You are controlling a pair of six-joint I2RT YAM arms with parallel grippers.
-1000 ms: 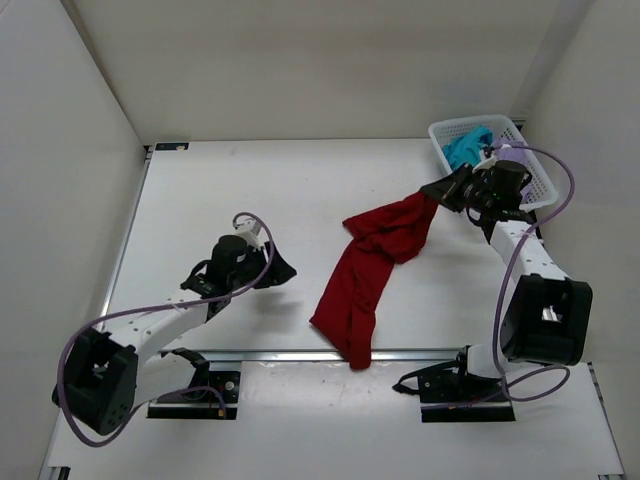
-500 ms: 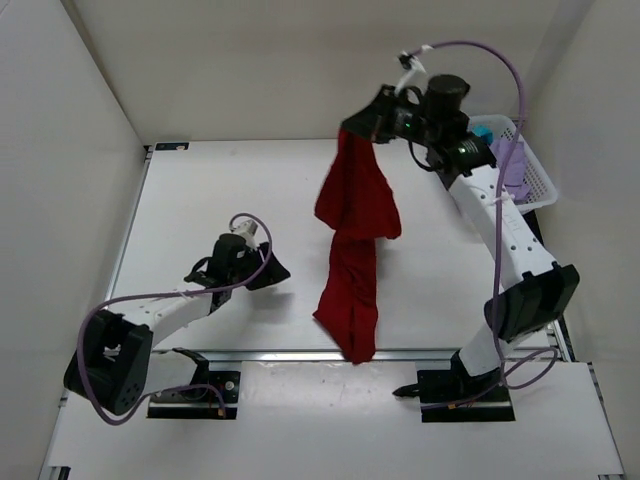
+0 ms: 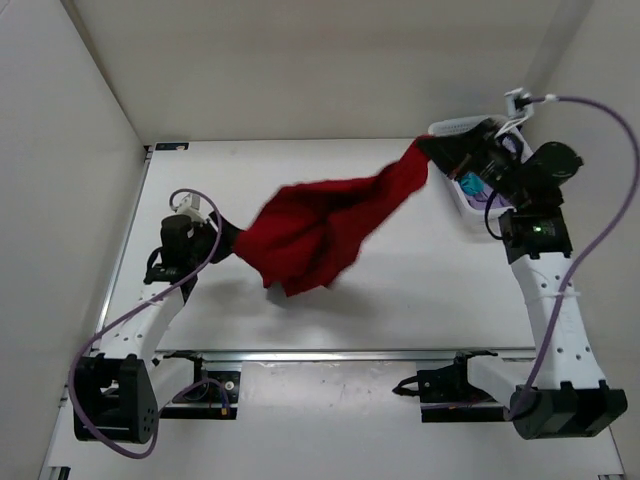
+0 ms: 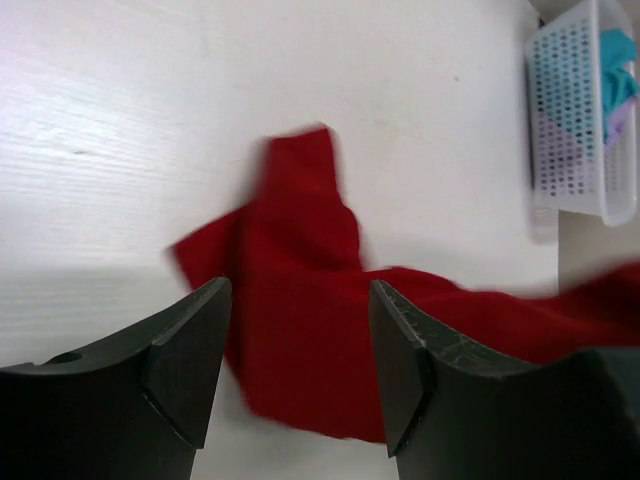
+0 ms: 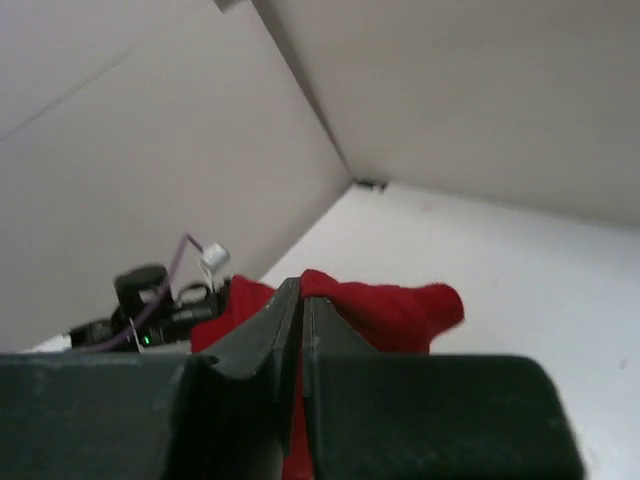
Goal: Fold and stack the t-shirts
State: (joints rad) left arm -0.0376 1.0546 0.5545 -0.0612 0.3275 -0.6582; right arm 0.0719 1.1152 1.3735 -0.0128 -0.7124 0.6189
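Next, my left gripper grips the dark red t-shirt [image 3: 320, 225] by its bunched low end [image 3: 258, 252], opposite my right gripper's pinch, to spread it out for folding.
The dark red t-shirt [image 3: 320, 225] hangs stretched in the air, from the basket at the right down to the left middle of the table. My right gripper [image 3: 432, 152] is shut on its upper right end; in the right wrist view the jaws [image 5: 302, 290] pinch a fold of red cloth [image 5: 390, 310]. My left gripper [image 3: 228, 240] stands open at the shirt's bunched low end, with blurred red fabric [image 4: 300, 340] beyond its fingers [image 4: 190, 350]. The teal t-shirt [image 4: 612, 80] and lavender t-shirt [image 4: 622, 122] lie in the basket.
The white mesh basket [image 4: 565, 120] stands at the table's far right corner, partly behind my right arm [image 3: 540, 240] in the top view. White walls close in the table on three sides. A metal rail [image 3: 330, 352] runs along the near edge.
My right arm swung from high over the back middle to the right beside the basket. The red shirt's hanging end swept left to the left gripper, which pulled back left.
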